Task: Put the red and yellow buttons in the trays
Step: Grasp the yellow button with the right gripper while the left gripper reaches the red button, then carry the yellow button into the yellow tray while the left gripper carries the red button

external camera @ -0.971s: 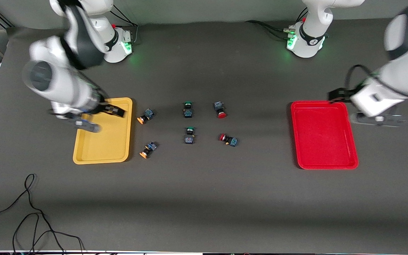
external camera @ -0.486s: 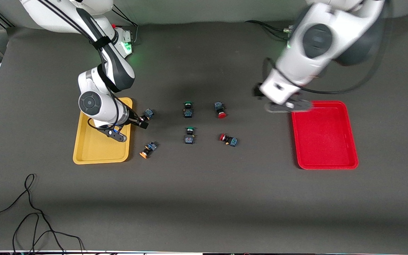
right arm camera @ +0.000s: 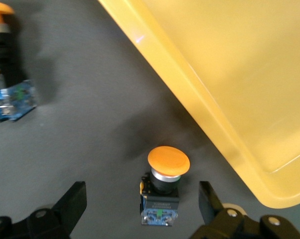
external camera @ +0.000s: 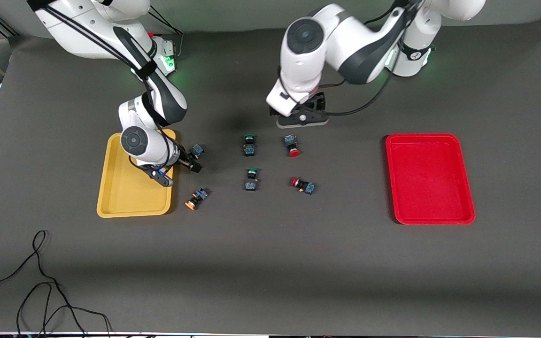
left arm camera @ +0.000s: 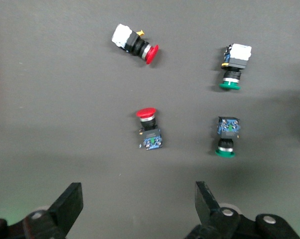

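I will grab the button's blue-ended body (external camera: pixel 289 140) with my left gripper next. This will keep the red button's red cap (external camera: pixel 294 152) free on the way into the red tray.
Two yellow-capped buttons lie beside the yellow tray (external camera: pixel 132 199). My right gripper (external camera: pixel 190 160) is open and low over the one farther from the camera (external camera: pixel 197 150). In the right wrist view this button (right arm camera: pixel 162 186) lies between the open fingers (right arm camera: pixel 73 201), untouched, next to the tray's rim (right arm camera: pixel 200 104). The other yellow button (external camera: pixel 195 198) shows there too (right arm camera: pixel 5 74). My left gripper (external camera: pixel 301 121) is open and empty over the table beside a red button (external camera: pixel 292 144). The left wrist view shows that red button (left arm camera: pixel 149 130) and a second one (left arm camera: pixel 136 44) ahead of the gripper (left arm camera: pixel 137 209). The second red button (external camera: pixel 303 185) lies nearer the camera. The red tray (external camera: pixel 430 178) holds nothing.
Two green-capped buttons (external camera: pixel 249 144) (external camera: pixel 251 179) lie between the yellow and red ones; they also show in the left wrist view (left arm camera: pixel 233 67) (left arm camera: pixel 227 138). A black cable (external camera: pixel 40 281) lies near the front camera at the right arm's end.
My right gripper moved from over the yellow tray to the yellow button beside it. My left arm swung from the red tray's end to the table beside the red buttons.
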`<state>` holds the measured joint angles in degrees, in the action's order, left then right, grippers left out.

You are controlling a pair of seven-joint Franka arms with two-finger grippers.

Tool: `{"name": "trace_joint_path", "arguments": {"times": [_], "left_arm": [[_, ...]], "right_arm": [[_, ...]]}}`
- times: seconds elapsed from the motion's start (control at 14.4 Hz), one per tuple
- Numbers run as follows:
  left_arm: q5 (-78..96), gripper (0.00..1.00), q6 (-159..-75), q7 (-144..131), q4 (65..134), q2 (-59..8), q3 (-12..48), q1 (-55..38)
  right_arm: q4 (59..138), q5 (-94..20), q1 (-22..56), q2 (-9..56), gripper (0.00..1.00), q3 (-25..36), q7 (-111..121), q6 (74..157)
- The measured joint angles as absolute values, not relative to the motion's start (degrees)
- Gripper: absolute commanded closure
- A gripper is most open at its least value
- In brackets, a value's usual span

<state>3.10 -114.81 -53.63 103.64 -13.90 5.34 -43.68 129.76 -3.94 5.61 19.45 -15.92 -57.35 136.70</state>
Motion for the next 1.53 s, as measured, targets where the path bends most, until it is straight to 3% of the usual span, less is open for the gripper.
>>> {"name": "trace_joint_path", "arguments": {"times": [0.35, 0.49, 0.62, 0.76, 0.97, 1.11, 1.18, 1.53], "left_arm": [[1.2, 0.0, -127.4, -56.0, 105.0, -25.7, 5.1, -45.2], [0.7, 0.0, -131.9, -56.0, 106.5, -29.1, 4.8, -45.2], [0.6, 0.0, -134.7, -56.1, 108.0, -31.0, 4.8, -45.2], [0.6, 0.02, -136.6, -57.2, 108.7, -32.4, 4.6, -45.2], [0.6, 0.65, -139.0, -60.4, 108.9, -33.8, 4.2, -45.2], [0.6, 0.86, -139.2, -62.4, 108.8, -33.8, 4.2, -45.2], [0.6, 0.92, -139.2, -63.1, 108.8, -33.8, 4.2, -45.2], [0.7, 0.94, -137.6, -64.0, 107.1, -33.0, 3.7, -43.9]], "right_arm": [[132.7, -3.9, 5.7, 20.9, 0.02, -17.0, -60.7, 141.7], [132.7, -3.9, 5.7, 21.2, 0.2, -17.0, -61.0, 141.8], [132.7, -3.9, 5.7, 21.3, 0.47, -17.0, -61.0, 142.0], [132.7, -3.9, 5.7, 21.3, 0.64, -17.0, -61.0, 142.0], [132.7, -3.9, 5.7, 21.2, 0.73, -17.0, -61.0, 142.0], [132.7, -3.9, 5.7, 21.2, 0.76, -17.0, -61.0, 142.0], [132.7, -3.9, 5.7, 21.2, 0.76, -17.0, -61.0, 142.0], [131.0, -3.9, 5.5, 16.8, 0.77, -17.6, -61.2, 137.3]]}}
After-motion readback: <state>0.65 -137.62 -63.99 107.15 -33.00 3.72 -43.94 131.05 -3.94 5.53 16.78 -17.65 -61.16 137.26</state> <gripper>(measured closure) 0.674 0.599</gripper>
